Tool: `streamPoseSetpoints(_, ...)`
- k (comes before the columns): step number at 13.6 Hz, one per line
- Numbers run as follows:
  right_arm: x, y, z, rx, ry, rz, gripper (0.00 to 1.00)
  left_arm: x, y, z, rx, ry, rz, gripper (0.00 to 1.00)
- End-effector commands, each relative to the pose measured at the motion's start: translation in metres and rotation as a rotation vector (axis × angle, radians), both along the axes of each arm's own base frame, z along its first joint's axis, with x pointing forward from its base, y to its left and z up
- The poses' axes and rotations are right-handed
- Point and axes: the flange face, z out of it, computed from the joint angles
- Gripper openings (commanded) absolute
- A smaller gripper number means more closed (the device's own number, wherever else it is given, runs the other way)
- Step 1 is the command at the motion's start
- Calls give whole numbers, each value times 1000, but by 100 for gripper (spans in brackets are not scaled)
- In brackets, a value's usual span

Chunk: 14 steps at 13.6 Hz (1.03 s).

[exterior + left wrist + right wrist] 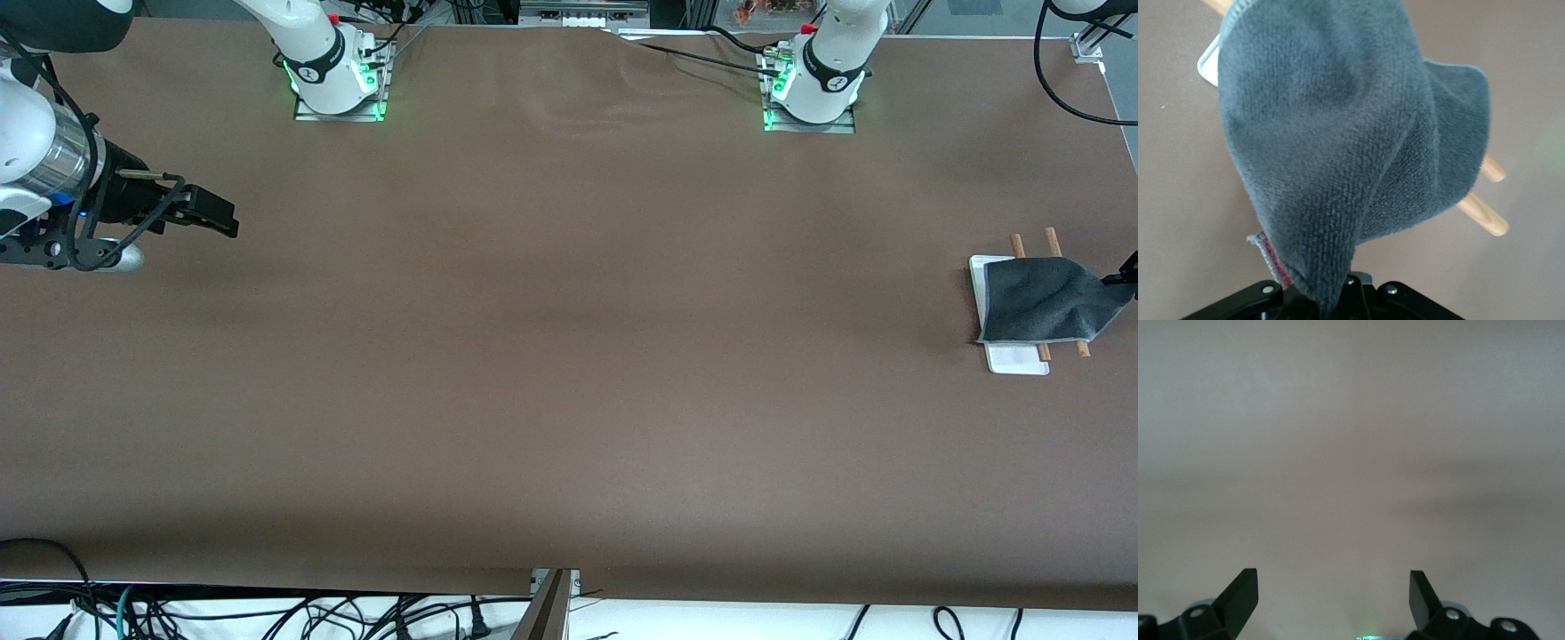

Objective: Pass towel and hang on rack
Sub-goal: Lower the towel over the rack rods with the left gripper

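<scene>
The towel lies draped across the wooden rods and would remain on the rack (1013, 358), so it is time for my left gripper to open.
The dark grey towel (1045, 302) lies draped over the two brown rods of the rack (1013, 358) at the left arm's end of the table, covering most of its white base. My left gripper (1124, 273) is beside the rack and shut on one corner of the towel. In the left wrist view the towel (1338, 147) hangs from that gripper (1337, 305) across the rack's rods (1485, 217), and the crossbar is hidden. My right gripper (231, 222) waits open and empty over bare table at the right arm's end, as the right wrist view (1333, 587) also shows.
The two arm bases (338, 84) (813, 89) stand along the edge farthest from the front camera. Cables (1062, 80) loop near the corner at the left arm's end. A brown cloth (569, 356) covers the table between the arms.
</scene>
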Motion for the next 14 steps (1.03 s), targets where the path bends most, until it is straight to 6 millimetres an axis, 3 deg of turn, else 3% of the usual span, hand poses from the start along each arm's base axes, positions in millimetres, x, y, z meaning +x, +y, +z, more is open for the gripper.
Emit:
streamPoseSetpoints(1, 4, -5, 17, -16, -43, 13, 100, 4, 7, -4, -7, -24, -4, 55)
streamPoseSetpoints(2, 4, -6, 22, -14, -48, 7, 100, 3, 7, -8, -12, -20, 0, 100)
streamPoseSetpoints(7, 4, 5, 24, -14, -60, 22, 100, 2, 10, -6, -8, -27, 5, 100)
streamPoseSetpoints(10, 5, -2, 23, -17, -57, 14, 100, -1, 23, 3, 13, -73, 25, 100)
streamPoseSetpoints(12, 5, -4, 23, -31, -59, 14, 100, 7, 27, 29, 42, -107, 25, 100)
streamPoseSetpoints(14, 5, -3, 21, -53, -57, 16, 100, 20, 15, 69, 66, -152, 10, 100)
